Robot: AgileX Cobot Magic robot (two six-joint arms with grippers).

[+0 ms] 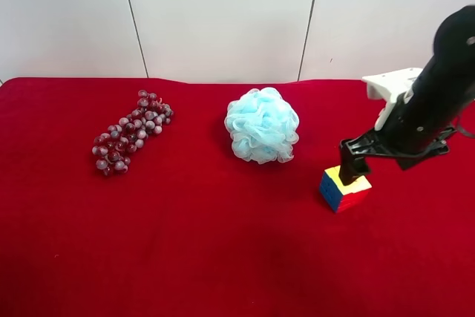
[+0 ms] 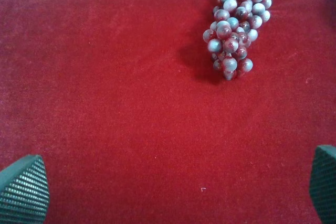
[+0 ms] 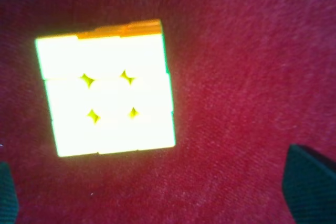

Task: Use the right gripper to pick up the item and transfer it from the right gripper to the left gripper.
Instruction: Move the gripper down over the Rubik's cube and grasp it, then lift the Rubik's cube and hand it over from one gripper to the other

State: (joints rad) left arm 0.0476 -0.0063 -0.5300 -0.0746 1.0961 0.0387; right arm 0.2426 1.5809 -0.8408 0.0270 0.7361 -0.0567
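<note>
My right gripper should next grab the cube's blue side and opposite side to pass the cube (image 1: 344, 188) to my left gripper.
A Rubik's cube (image 1: 344, 188) with a yellow top, a blue side and a red side sits on the red cloth at the exterior high view's right. My right gripper (image 1: 355, 171) hangs just above it, pointing down. In the right wrist view the cube (image 3: 105, 90) glows bright yellow. The gripper (image 3: 157, 195) is open there, with dark fingertips (image 3: 310, 184) at the frame's lower corners, apart from the cube. My left gripper (image 2: 173, 192) is open and empty over bare cloth and does not show in the exterior high view.
A bunch of dark red grapes (image 1: 130, 133) lies at the exterior high view's left and also shows in the left wrist view (image 2: 236, 24). A light blue bath sponge (image 1: 261, 125) sits mid-table, left of the cube. A white wall stands behind the red table (image 1: 223, 257).
</note>
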